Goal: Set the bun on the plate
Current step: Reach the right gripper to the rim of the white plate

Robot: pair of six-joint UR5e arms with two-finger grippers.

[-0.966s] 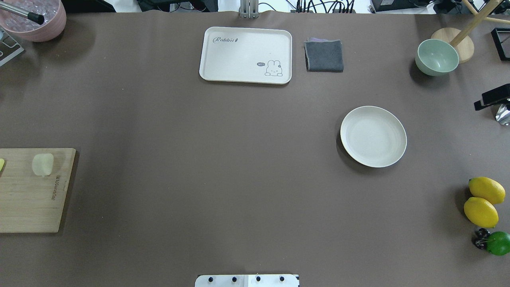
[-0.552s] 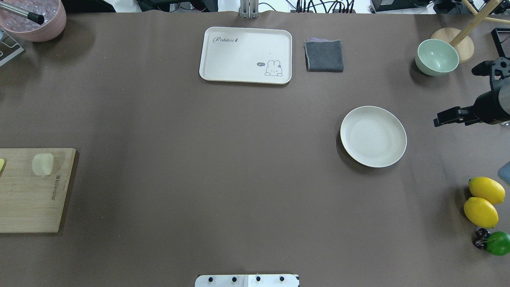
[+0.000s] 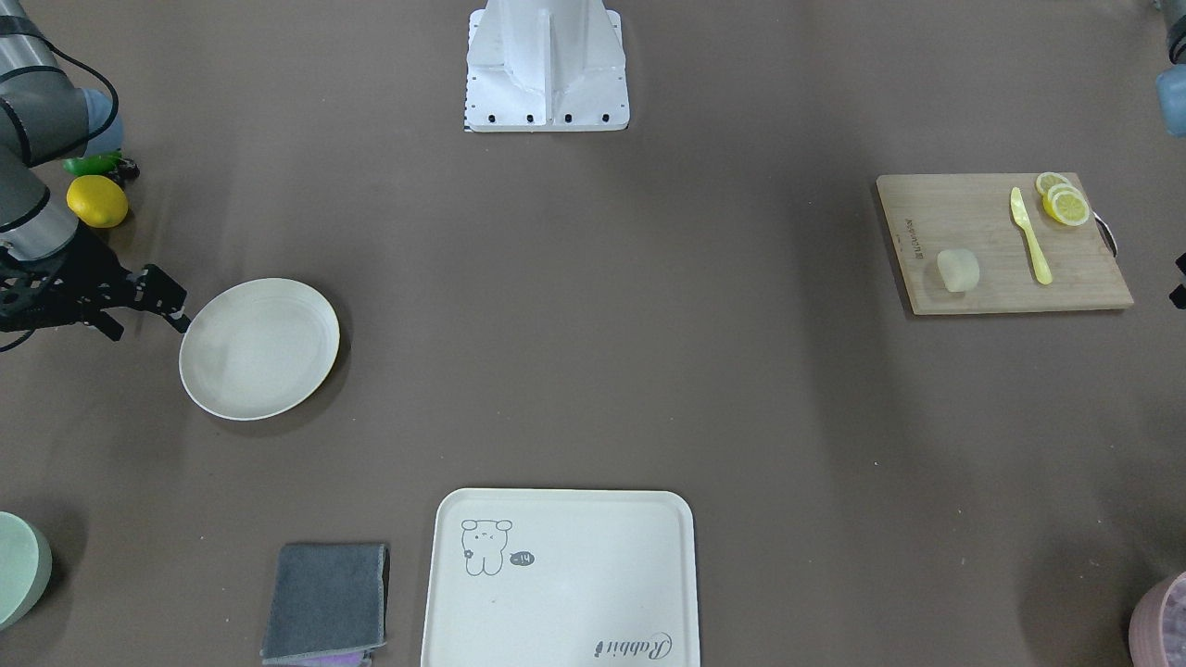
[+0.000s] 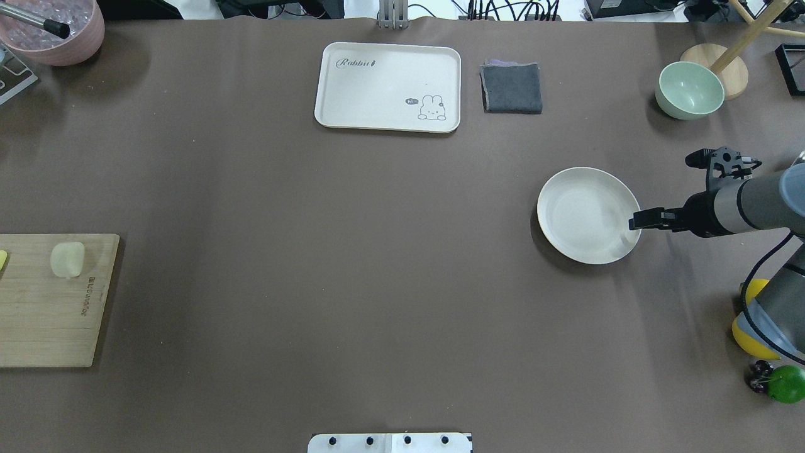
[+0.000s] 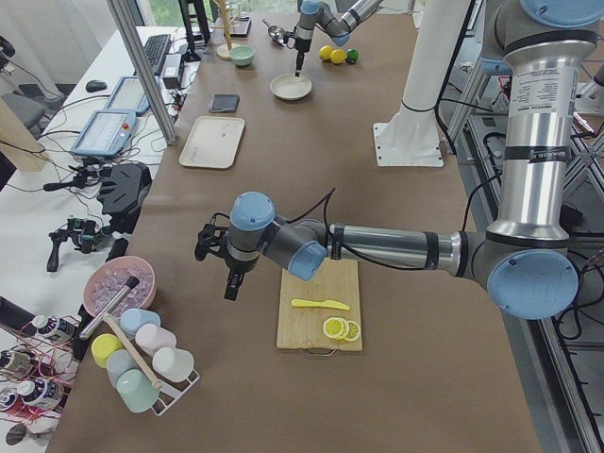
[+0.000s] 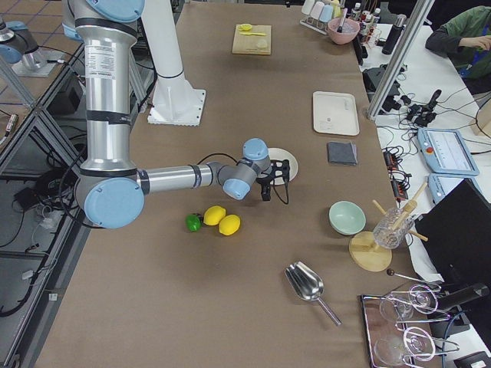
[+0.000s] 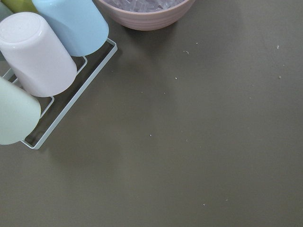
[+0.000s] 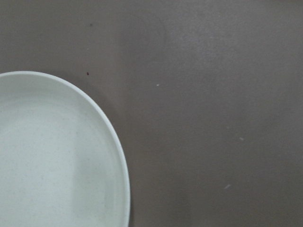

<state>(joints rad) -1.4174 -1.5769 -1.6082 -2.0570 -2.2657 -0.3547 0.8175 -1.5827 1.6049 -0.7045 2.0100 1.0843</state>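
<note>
The plate should be set where the bun can be placed on it, so next my right gripper will grab the plate by its rim (image 3: 195, 323).
The pale bun (image 4: 68, 258) lies on a wooden cutting board (image 4: 44, 314) at the table's left edge, also seen in the front-facing view as the bun (image 3: 958, 270). The off-white plate (image 4: 588, 215) sits right of centre and holds nothing. My right gripper (image 4: 635, 220) hangs at the plate's right rim, fingers apart, with nothing between them. The right wrist view shows only the plate's rim (image 8: 124, 161) and bare table. My left gripper (image 5: 231, 283) hovers beside the board near a pink bowl; I cannot tell whether it is open or shut.
Lemon slices (image 3: 1064, 200) and a yellow knife (image 3: 1030, 236) share the board. A cream tray (image 4: 388, 87), grey cloth (image 4: 512, 88) and green bowl (image 4: 688, 90) line the far side. Lemons and a lime (image 4: 786, 384) sit near the right arm. A cup rack (image 7: 42, 61) stands under the left wrist.
My right arm swung in from the table's right edge toward the plate; its fingers now reach the plate's right rim. Bun and plate have not moved.
</note>
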